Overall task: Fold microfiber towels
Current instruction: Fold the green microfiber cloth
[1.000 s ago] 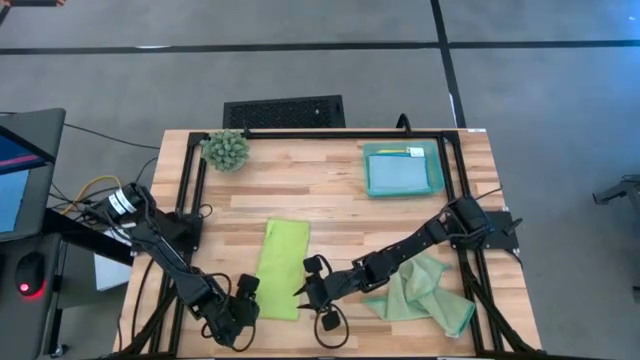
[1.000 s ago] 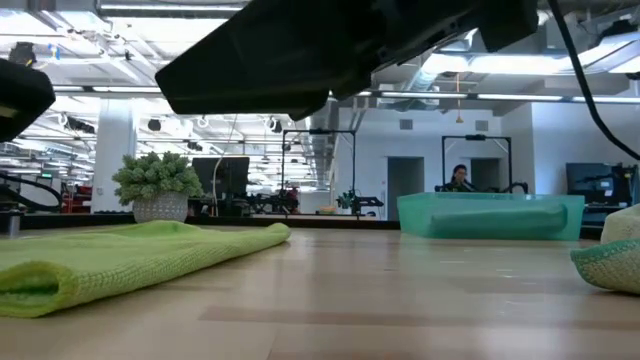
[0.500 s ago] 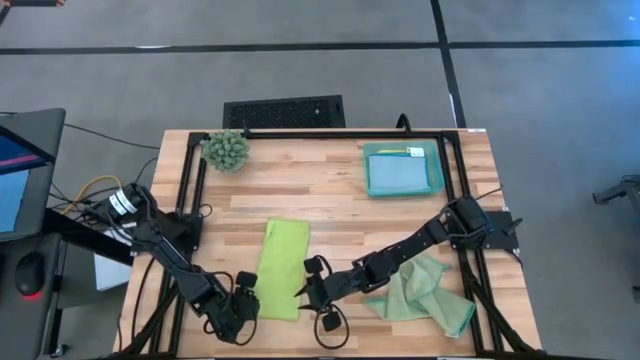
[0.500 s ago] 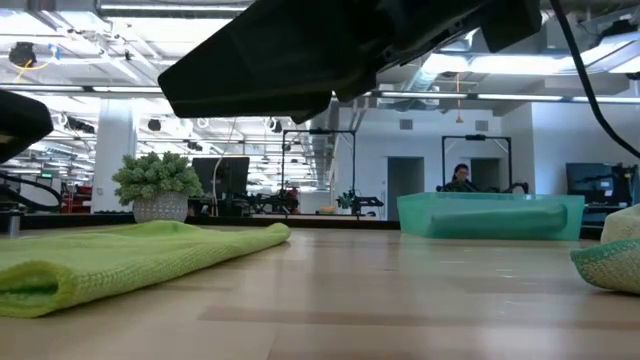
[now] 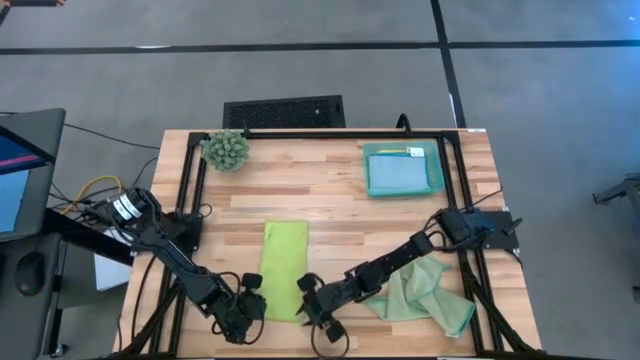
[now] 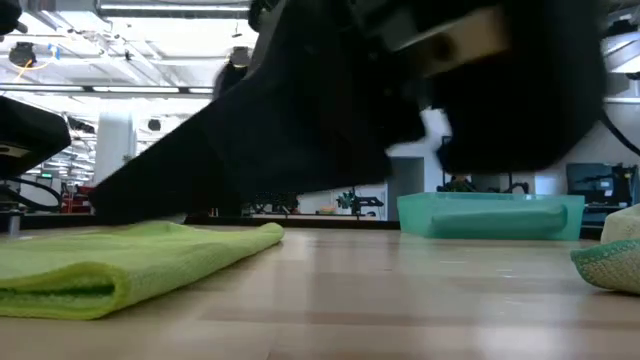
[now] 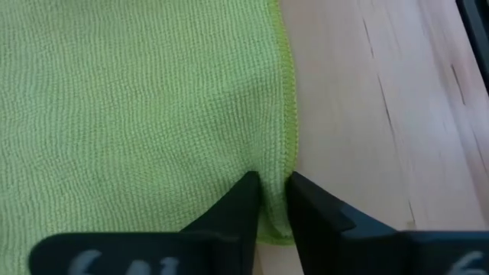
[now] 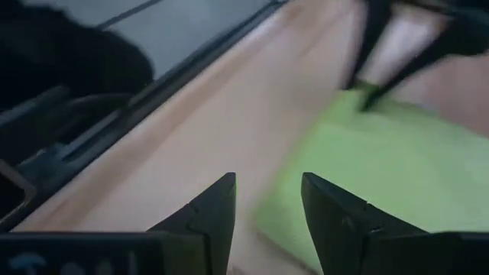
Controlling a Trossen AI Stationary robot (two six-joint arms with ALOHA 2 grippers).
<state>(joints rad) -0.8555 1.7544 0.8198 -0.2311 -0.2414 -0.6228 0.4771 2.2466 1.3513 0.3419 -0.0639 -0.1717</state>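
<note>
My right gripper grabs the lime green towel [image 5: 283,260] by the corner of its short end [image 5: 302,317] next, to fold the towel in half.
The lime green towel [image 5: 283,260], folded into a long strip, lies flat on the table's near middle and also shows in the low view [image 6: 130,262]. My left gripper [image 5: 254,301] is at its near left corner, shut on the edge [image 7: 273,183]. My right gripper [image 5: 307,298] hangs open just over the near right corner, the towel [image 8: 382,153] ahead of its fingers [image 8: 267,191]. A crumpled pale sage green towel [image 5: 422,294] lies to the right. A light blue towel [image 5: 398,176] rests in the teal tray [image 5: 436,170]. My left gripper pinches the lime green towel's stitched side edge [image 7: 286,164] between its two fingers, close to the near corner. The fingers come steeply from above, slanting from the near left. A small tuck of cloth bunches between them; the rest of the towel lies flat on the table.
A small spiky plant [image 5: 226,150] stands at the far left corner. The black frame rails [image 5: 190,190] run along both table sides. Bare wood lies between the lime towel and the tray. The right arm fills most of the low view [image 6: 400,100].
My left gripper has sunk onto the lime towel's near left corner and taken hold of its edge. My right gripper has gone down and toward the table's near edge, arriving over the towel's near right corner, still open. The towel's near end has shifted a little to the right.
</note>
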